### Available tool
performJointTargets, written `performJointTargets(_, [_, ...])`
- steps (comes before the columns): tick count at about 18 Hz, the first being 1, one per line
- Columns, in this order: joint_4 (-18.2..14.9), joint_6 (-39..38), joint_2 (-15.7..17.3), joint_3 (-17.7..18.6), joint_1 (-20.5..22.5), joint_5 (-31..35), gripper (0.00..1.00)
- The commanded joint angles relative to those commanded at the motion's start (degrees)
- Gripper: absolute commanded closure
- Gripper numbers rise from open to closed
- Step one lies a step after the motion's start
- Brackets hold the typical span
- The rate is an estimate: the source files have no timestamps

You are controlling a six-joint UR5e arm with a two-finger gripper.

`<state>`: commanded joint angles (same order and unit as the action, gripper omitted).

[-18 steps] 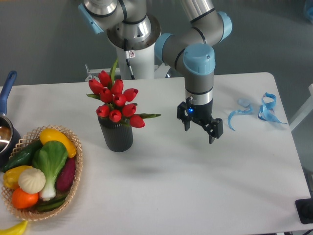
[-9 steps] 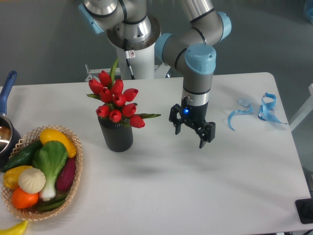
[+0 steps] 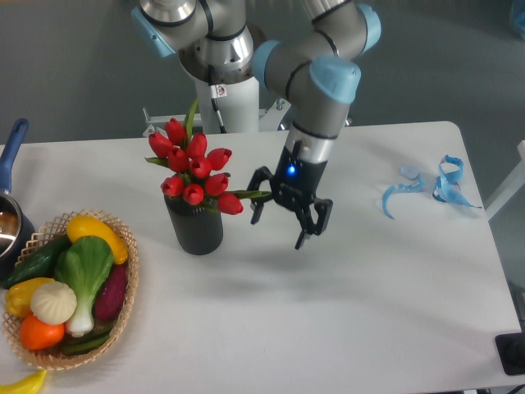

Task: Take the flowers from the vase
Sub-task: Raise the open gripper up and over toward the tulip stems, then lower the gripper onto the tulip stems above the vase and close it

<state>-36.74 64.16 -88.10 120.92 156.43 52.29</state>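
Note:
Next, my gripper grips the stems below the red buds to pick the flowers (image 3: pixel 194 167) out of the vase (image 3: pixel 194 227).
The flowers (image 3: pixel 194 167), a tight bunch of red tulip buds with green leaves, stand in the vase (image 3: pixel 194 227), a dark ribbed cylinder left of the table's middle. My gripper (image 3: pixel 279 231) is open and empty, tilted, hanging just to the right of the vase. Its left finger (image 3: pixel 258 203) is close to a green leaf tip that sticks out to the right of the bunch. I cannot tell whether it touches the leaf.
A wicker basket (image 3: pixel 123 289) of toy vegetables sits at the front left. A pot with a blue handle (image 3: pixel 11 148) is at the left edge. Blue ribbon pieces (image 3: pixel 431 185) lie at the right. The robot base (image 3: pixel 221 98) stands behind the vase.
My gripper has moved left toward the flowers and tilted, its jaws still open. The flowers and vase have not moved.

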Motion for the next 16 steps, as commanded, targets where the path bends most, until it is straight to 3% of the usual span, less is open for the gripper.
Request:
performJointTargets(3, [0.0, 0.35, 8.89, 6.24, 5.36, -0.61, 0.0])
performJointTargets(5, [0.0, 0.61, 12.32, 9.58, 6.95, -0.61, 0.0])
performJointTargets(11, [0.0, 0.79, 12.95, 13.46, 5.73, -2.79, 0.0])
performJointTargets(16, [-0.09, 0.62, 11.73, 15.92, 4.85, -17.02, 0.0])
